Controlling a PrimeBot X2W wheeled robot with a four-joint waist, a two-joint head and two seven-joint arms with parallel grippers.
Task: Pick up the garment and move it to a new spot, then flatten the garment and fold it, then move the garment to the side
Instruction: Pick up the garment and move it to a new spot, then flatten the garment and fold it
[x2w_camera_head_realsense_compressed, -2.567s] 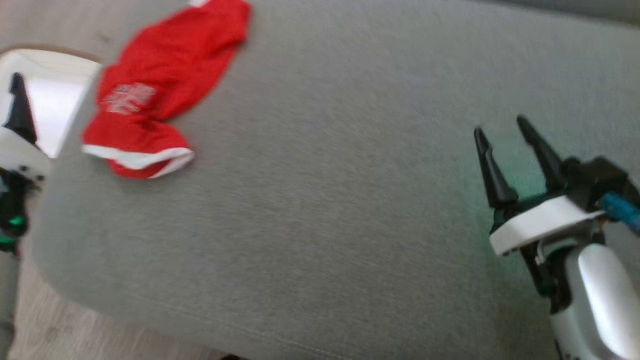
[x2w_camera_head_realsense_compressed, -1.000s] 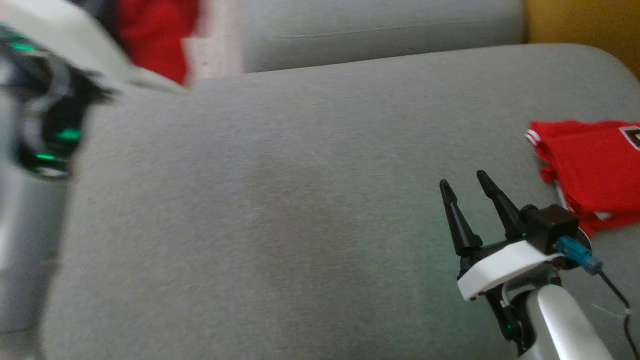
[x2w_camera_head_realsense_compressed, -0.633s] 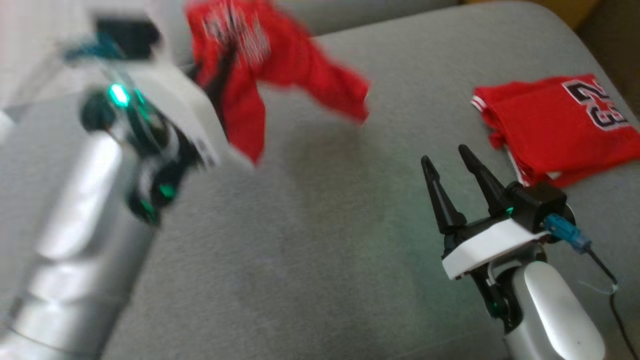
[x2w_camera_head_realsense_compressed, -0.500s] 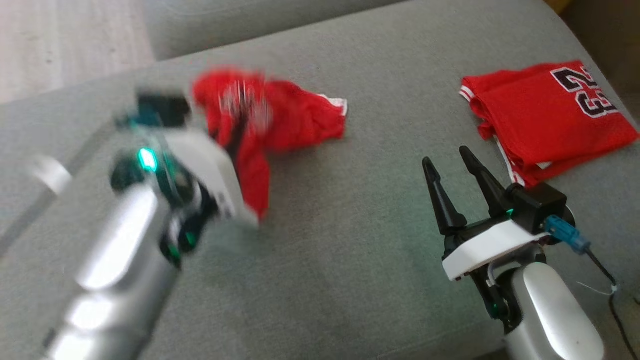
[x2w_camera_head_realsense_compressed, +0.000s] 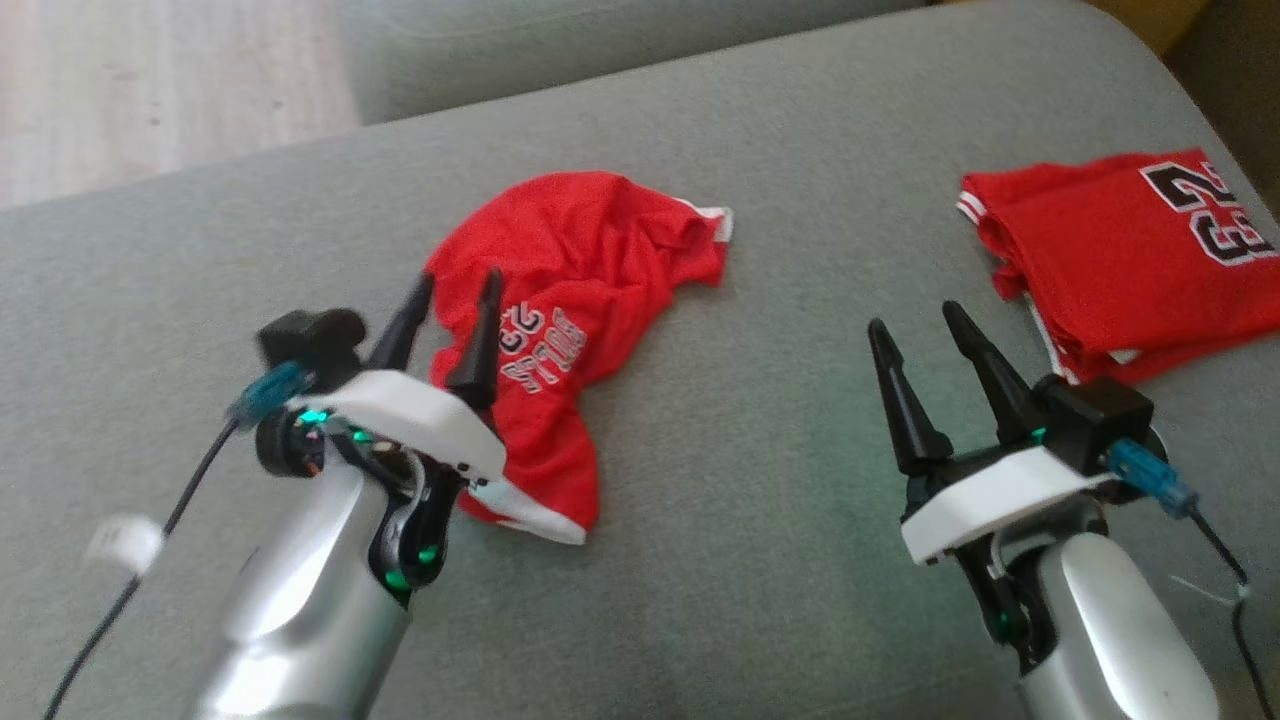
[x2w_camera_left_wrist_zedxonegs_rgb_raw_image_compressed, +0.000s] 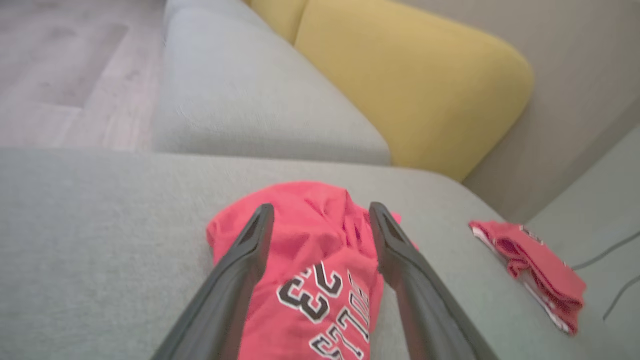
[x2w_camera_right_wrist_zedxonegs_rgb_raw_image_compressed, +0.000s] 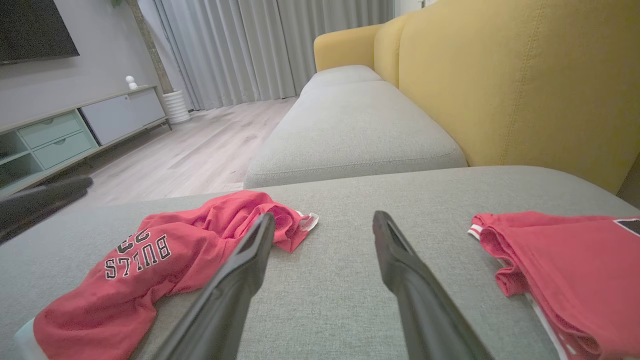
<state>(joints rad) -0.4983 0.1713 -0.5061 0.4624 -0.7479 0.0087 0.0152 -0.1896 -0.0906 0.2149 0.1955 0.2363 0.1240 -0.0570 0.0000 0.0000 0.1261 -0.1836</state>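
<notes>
The garment (x2w_camera_head_realsense_compressed: 590, 260) needs to be moved and flattened. My right gripper should grip it by the bunched red cloth at its far end next.
The garment (x2w_camera_head_realsense_compressed: 590, 260), a red jersey with white trim and "BULLS 23" lettering, lies crumpled on the grey sofa cushion (x2w_camera_head_realsense_compressed: 760, 480). My left gripper (x2w_camera_head_realsense_compressed: 458, 280) stands open at its near left edge, fingers apart and holding nothing. In the left wrist view the garment (x2w_camera_left_wrist_zedxonegs_rgb_raw_image_compressed: 310, 245) lies below and between the open left gripper (x2w_camera_left_wrist_zedxonegs_rgb_raw_image_compressed: 321, 210). My right gripper (x2w_camera_head_realsense_compressed: 914, 320) is open over bare cushion to the garment's right. From the right wrist, the garment (x2w_camera_right_wrist_zedxonegs_rgb_raw_image_compressed: 165, 260) is left of the open right gripper (x2w_camera_right_wrist_zedxonegs_rgb_raw_image_compressed: 324, 217).
A second red jersey (x2w_camera_head_realsense_compressed: 1120, 260) lies folded at the cushion's right end, close beside my right gripper; it also shows as the folded jersey (x2w_camera_right_wrist_zedxonegs_rgb_raw_image_compressed: 565, 260). A yellow backrest (x2w_camera_right_wrist_zedxonegs_rgb_raw_image_compressed: 500, 85) rises behind, another grey cushion (x2w_camera_right_wrist_zedxonegs_rgb_raw_image_compressed: 350, 135) lies beyond, and wooden floor (x2w_camera_head_realsense_compressed: 150, 90) is far left.
My left arm swung in with the garment, set it down mid-cushion and opened, letting it go. The head camera has turned. My right gripper stayed open.
</notes>
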